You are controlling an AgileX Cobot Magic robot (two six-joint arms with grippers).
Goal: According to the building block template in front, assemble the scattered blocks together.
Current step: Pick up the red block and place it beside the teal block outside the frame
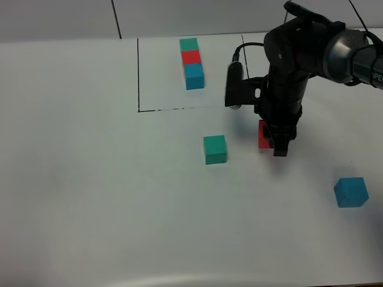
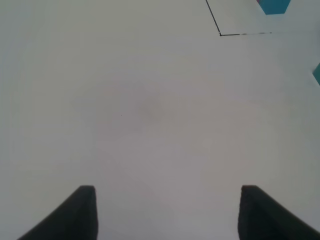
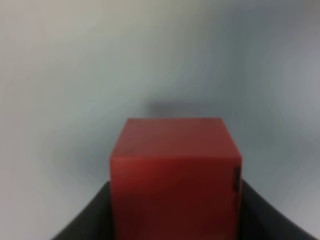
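Note:
My right gripper needs to move about 6 cm toward the teal-green cube and lower about 4 cm before opening: a part of the white table separates the red cube (image 1: 261, 134) from the teal-green cube.
The building block template (image 1: 192, 63), a joined green, red and blue row, stands at the back inside a thin black drawn frame (image 1: 139, 78). Its blue end (image 2: 273, 5) and a frame corner (image 2: 220, 34) show in the left wrist view. The red cube (image 1: 261, 134) sits between the fingers of my right gripper (image 1: 277, 146), which is shut on it; it fills the lower middle of the right wrist view (image 3: 175, 170). The teal-green cube (image 1: 215, 149) lies just left of it. The blue cube (image 1: 350, 192) lies at the right. My left gripper (image 2: 167, 195) is open over bare table.
The white table (image 1: 90, 179) runs to its front edge at the bottom of the high view. The right arm's black body (image 1: 293, 66) hangs over the frame's right side. A teal sliver (image 2: 317, 74) shows at the edge of the left wrist view.

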